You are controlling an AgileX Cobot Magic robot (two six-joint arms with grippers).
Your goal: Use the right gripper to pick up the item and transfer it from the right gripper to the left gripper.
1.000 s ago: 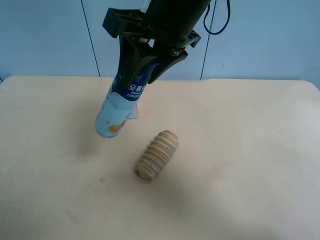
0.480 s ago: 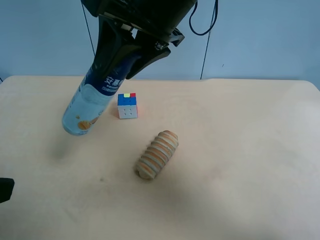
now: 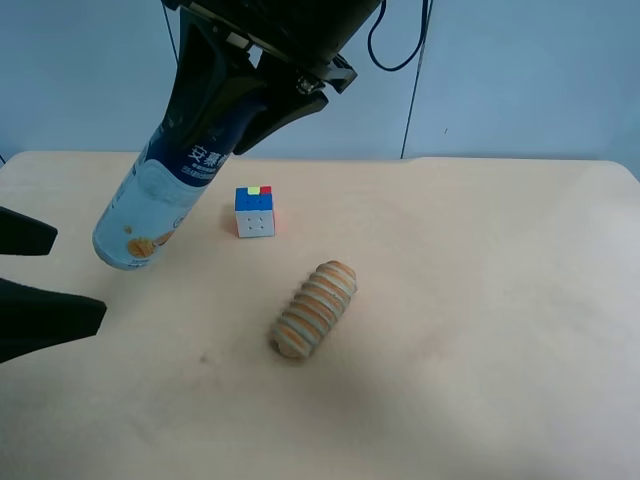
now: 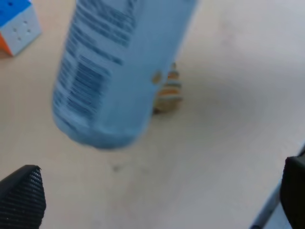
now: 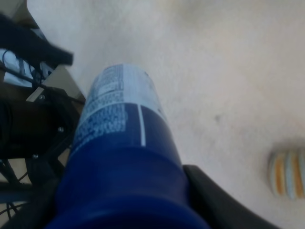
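Note:
The container should go from my right gripper at its blue top (image 3: 203,160) to my left gripper, which should grab it by its white lower body (image 3: 143,215) next.
The item (image 3: 160,195), a tall slim container with a dark blue top and a white lower body, hangs tilted in the air over the table's left part. My right gripper (image 3: 245,95) is shut on its blue upper band; the right wrist view shows the item (image 5: 119,138) between the black fingers (image 5: 214,202). My left gripper (image 3: 80,275) comes in from the exterior high view's left edge, open, its fingers apart just below and left of the item's lower end. In the left wrist view the item (image 4: 119,67) fills the top, above the open fingertips (image 4: 21,198).
A small colourful puzzle cube (image 3: 254,211) stands on the beige table (image 3: 480,300) behind the item. A ribbed tan-and-orange roll (image 3: 315,309) lies near the table's middle. Both also show in the left wrist view, the cube (image 4: 16,24) and the roll (image 4: 167,93).
My right gripper has carried the item leftward and slightly up, uncovering the cube. My left gripper has come into view from the left edge with its fingers open.

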